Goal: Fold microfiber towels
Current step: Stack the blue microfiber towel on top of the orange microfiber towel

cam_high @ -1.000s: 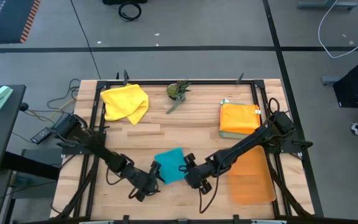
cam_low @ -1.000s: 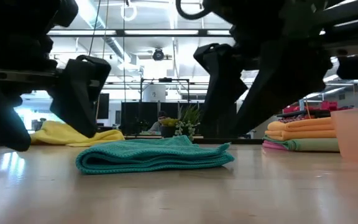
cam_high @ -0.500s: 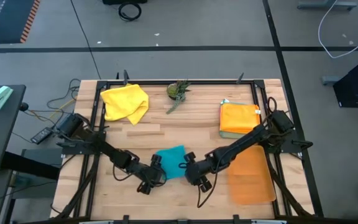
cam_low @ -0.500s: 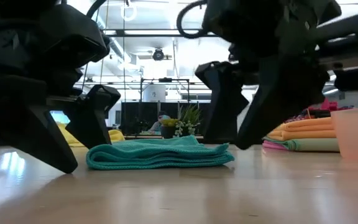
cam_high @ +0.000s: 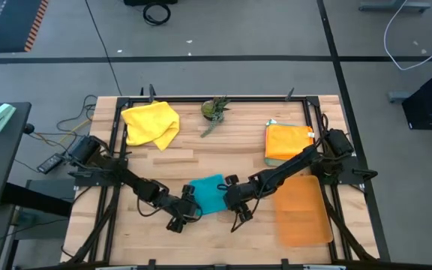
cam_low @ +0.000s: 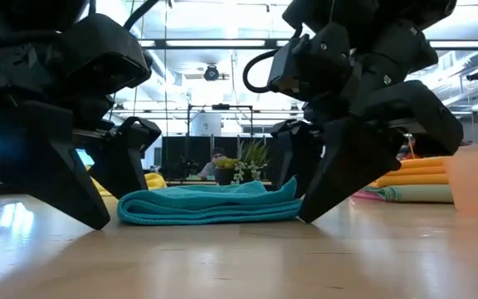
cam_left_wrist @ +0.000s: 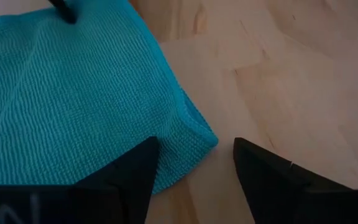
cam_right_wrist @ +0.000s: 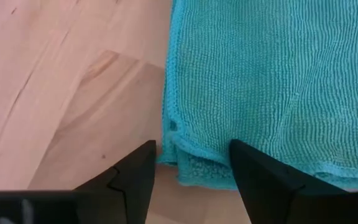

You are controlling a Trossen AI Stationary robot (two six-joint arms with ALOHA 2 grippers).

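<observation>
The teal towel's folded corner (cam_right_wrist: pixel 194 165) is between my right gripper's fingers, with one finger down at the towel and one beside wood. I need to close my right gripper on it.
A folded teal microfiber towel (cam_high: pixel 207 193) lies flat on the wooden table near its front middle. My left gripper (cam_high: pixel 184 213) stands open at the towel's near left corner (cam_left_wrist: pixel 194 134), one finger over the cloth and one over bare wood. My right gripper (cam_high: pixel 234 205) stands open at the near right corner (cam_right_wrist: pixel 182 158), placed the same way. A crumpled yellow towel (cam_high: pixel 151 124) lies at the far left. A stack of folded towels with an orange one on top (cam_high: pixel 287 142) sits at the far right. My left gripper slants down from the table's left with its fingers astride the towel's near left corner (cam_left_wrist: pixel 188 127); whether they touch the cloth I cannot tell. My right gripper slants down from the right, open, astride the near right corner. The towel's right end (cam_low: pixel 289 187) rises against one finger (cam_low: pixel 301 162); the towel lies on the table.
A translucent orange bin (cam_high: pixel 304 211) lies at the near right beside the right arm. A small green plant (cam_high: pixel 214 109) stands at the far middle. Bare wood lies between the yellow towel and the teal one.
Both grippers have come down and closed in on the teal towel, the left from the left and the right from the right, each rolling a little. The towel's right end has been pushed up and its left end nudged slightly inward; both grippers stay open.
</observation>
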